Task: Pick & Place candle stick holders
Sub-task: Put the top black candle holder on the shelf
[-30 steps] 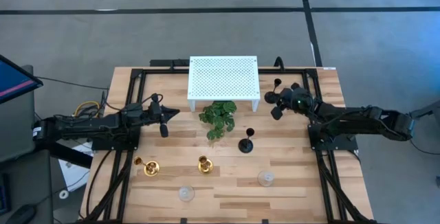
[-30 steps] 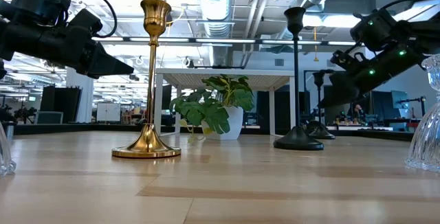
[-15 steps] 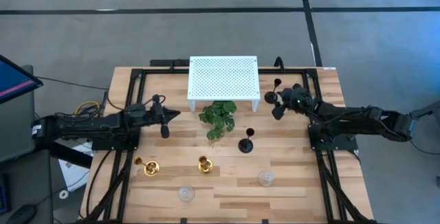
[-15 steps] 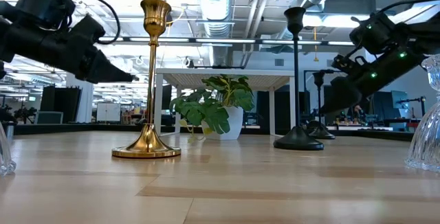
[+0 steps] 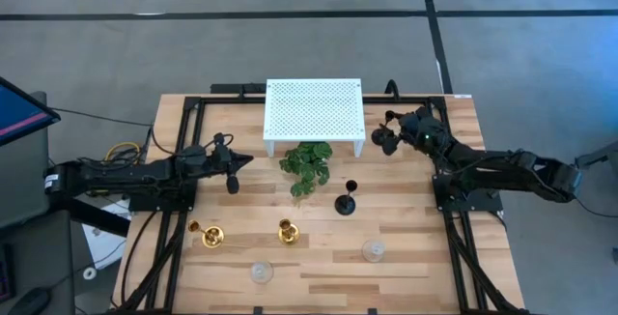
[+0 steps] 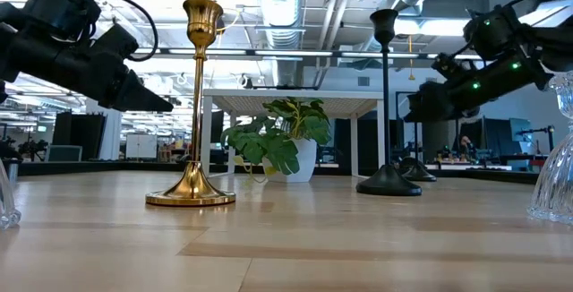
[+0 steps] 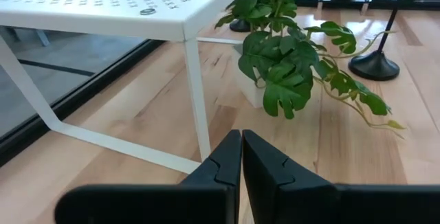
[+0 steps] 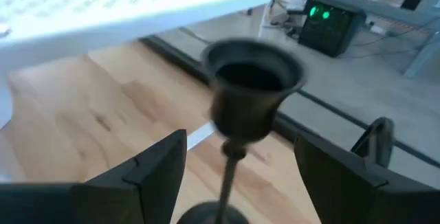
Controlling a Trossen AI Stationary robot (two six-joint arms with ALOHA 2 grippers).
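Note:
Next, my right gripper grabs the black holder's thin stem below the cup, to place it on the white perforated stand.
A tall black candle stick holder stands on its round base at the table's far right, beside the white stand. My right gripper is open, with one finger on each side of the stem below the cup and a gap on both sides. In the high view this gripper is just near of that holder. A second black holder, two gold ones and two clear glass ones stand toward the near edge. My left gripper hovers shut left of the plant.
The white perforated stand fills the far middle of the table. The potted green plant sits just in front of it. Black frame rails run along both sides of the table. Bare wood lies between the plant and the row of holders.
My right gripper has gone a little toward the table's far edge and up, closer to the far black holder. It has tipped up a little, from a downward slant to a shallower one. My left gripper's tip has dipped slightly. No holder has moved.

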